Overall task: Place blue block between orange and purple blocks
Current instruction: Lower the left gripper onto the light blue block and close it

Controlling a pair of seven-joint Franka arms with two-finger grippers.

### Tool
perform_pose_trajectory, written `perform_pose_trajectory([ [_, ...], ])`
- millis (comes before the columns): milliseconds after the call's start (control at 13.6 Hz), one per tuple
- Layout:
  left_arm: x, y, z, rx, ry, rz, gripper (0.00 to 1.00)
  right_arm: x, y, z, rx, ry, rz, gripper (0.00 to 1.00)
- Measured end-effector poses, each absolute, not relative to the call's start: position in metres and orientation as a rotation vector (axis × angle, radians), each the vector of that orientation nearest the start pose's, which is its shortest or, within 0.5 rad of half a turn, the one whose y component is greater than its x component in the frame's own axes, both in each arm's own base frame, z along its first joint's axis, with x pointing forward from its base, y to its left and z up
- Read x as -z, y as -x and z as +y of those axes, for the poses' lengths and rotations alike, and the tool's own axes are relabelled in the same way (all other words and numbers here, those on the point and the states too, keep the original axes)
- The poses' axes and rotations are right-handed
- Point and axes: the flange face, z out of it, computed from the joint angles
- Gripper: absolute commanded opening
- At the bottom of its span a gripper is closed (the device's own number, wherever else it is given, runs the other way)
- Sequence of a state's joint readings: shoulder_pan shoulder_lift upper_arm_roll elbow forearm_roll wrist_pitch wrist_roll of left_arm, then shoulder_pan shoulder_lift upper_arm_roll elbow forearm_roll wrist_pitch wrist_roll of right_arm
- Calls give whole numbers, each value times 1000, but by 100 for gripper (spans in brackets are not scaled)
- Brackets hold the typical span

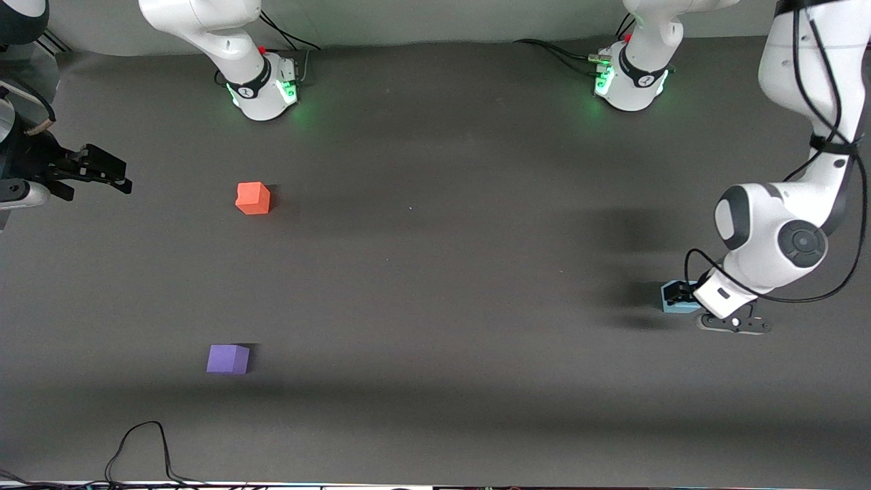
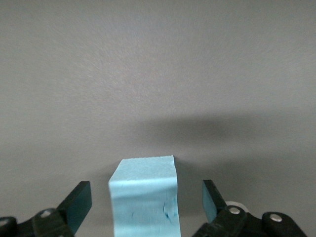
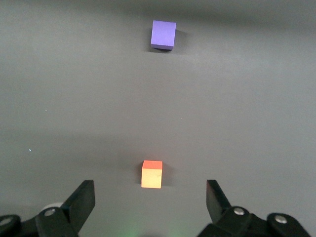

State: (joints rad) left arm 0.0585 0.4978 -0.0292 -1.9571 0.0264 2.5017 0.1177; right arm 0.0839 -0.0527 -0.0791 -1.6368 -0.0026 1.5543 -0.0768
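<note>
The blue block (image 1: 682,307) goes between the orange and purple blocks, so my left gripper should grip its opposite sides next.
The blue block (image 1: 682,307) sits on the table near the left arm's end. My left gripper (image 1: 681,295) is low over it and open, one finger on each side. In the left wrist view the blue block (image 2: 144,197) stands between the fingers (image 2: 79,202) of my left gripper (image 2: 145,203), with a gap on both sides. The orange block (image 1: 253,198) and the purple block (image 1: 228,358) sit toward the right arm's end, the purple one nearer the front camera. My right gripper (image 1: 102,173) waits open and empty in the air. Its wrist view shows the right gripper (image 3: 150,200), the orange block (image 3: 152,174) and the purple block (image 3: 163,34).
The two arm bases (image 1: 265,92) (image 1: 629,82) stand at the table's edge farthest from the front camera. A black cable (image 1: 143,446) loops on the dark grey table (image 1: 435,272) at the edge nearest the front camera.
</note>
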Motion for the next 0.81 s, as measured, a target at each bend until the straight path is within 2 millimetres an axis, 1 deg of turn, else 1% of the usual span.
perform_pose_trajectory([
  [147, -204, -619, 22, 33, 3134, 157, 100, -620, -536, 1, -48, 3136, -132, 100],
  [294, -194, -614, 24, -1, 3137, 151, 100, -619, -536, 1, -51, 3136, -133, 100],
  [368, -191, -611, 24, -13, 3138, 150, 77, -619, -537, 1, -52, 3136, -134, 100],
  [441, -189, -609, 24, -20, 3138, 149, 49, -619, -537, 1, -53, 3136, -134, 100],
  [515, -189, -609, 24, -21, 3138, 149, 33, -618, -537, 1, -53, 3136, -134, 100],
  [588, -189, -609, 24, -22, 3138, 147, 22, -618, -537, 1, -53, 3136, -134, 100],
  [662, -189, -609, 24, -23, 3138, 141, 20, -618, -537, 1, -53, 3136, -135, 100],
  [809, -190, -610, 24, -19, 3139, 120, 20, -618, -537, 1, -53, 3136, -135, 100],
])
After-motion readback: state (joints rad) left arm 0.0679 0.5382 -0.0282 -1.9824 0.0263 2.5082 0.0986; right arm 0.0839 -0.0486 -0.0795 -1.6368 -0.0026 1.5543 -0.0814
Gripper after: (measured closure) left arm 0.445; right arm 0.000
